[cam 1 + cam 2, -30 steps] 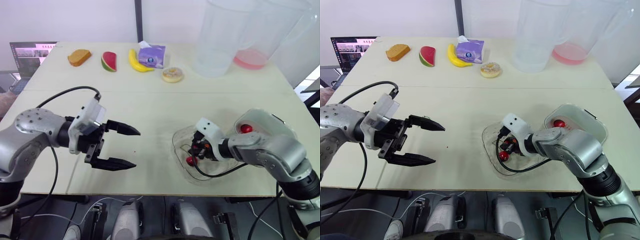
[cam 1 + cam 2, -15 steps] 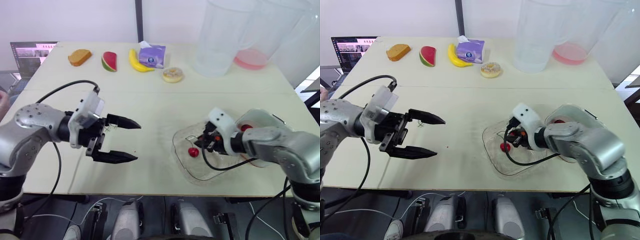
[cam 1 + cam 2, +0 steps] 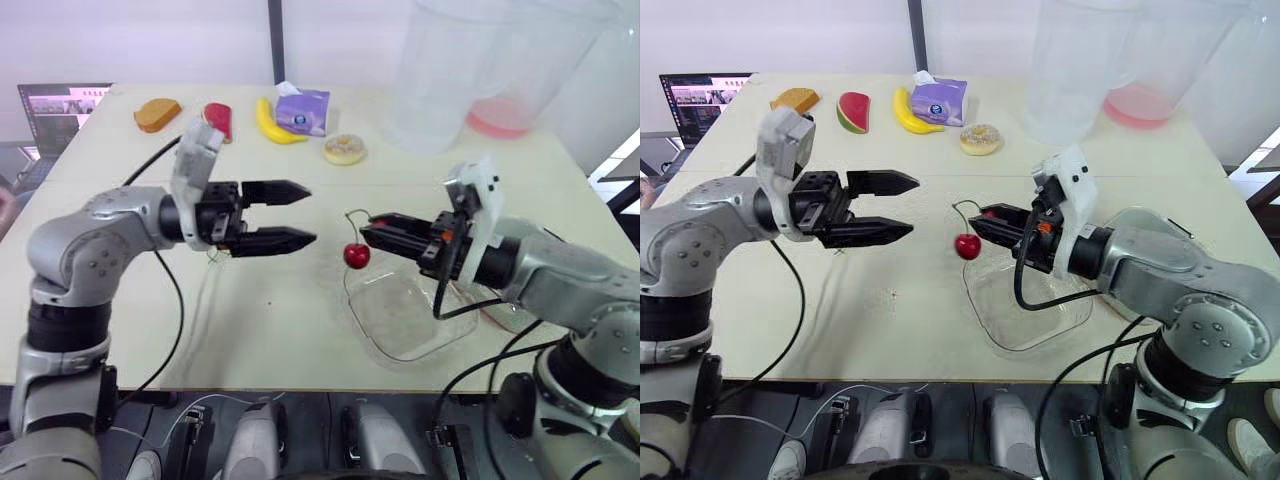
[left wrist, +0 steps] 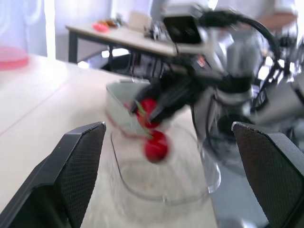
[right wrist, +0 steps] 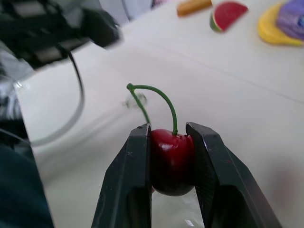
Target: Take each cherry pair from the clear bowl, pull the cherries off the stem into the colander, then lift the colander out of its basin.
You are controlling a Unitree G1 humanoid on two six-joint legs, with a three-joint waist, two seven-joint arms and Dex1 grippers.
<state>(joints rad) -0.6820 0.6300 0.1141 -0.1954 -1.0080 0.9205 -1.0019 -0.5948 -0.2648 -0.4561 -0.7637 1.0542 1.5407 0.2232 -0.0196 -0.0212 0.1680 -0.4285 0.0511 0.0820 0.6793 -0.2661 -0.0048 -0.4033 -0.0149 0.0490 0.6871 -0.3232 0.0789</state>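
Observation:
My left gripper grabs the green stem by its free looped top [image 3: 355, 212] next, since my right gripper's fingers cover one cherry and its stem end.
My right gripper [image 3: 366, 232] is shut on a cherry pair, held in the air over the far-left rim of the clear bowl [image 3: 405, 322]. One red cherry [image 5: 171, 161] sits pinched between the fingers, with its green stem [image 5: 156, 95] looping up. The second cherry [image 3: 356, 255] hangs below on the stem. My left gripper [image 3: 310, 213] is open and level, its tips a short way left of the cherries, pointing at them. The bowl looks empty. The white basin [image 4: 118, 97] stands to the right of the bowl, mostly hidden by my right arm.
Along the far edge lie toy bread [image 3: 157, 113], a watermelon slice [image 3: 218, 115], a banana [image 3: 275, 122], a purple tissue pack [image 3: 303, 108] and a donut [image 3: 344, 150]. Two tall clear jugs [image 3: 435, 80] stand at the back right. A laptop [image 3: 60, 105] is at the far left.
My right gripper has lifted the cherry pair out of the bowl, up and to the left. My left gripper has risen and moved right toward it, staying open.

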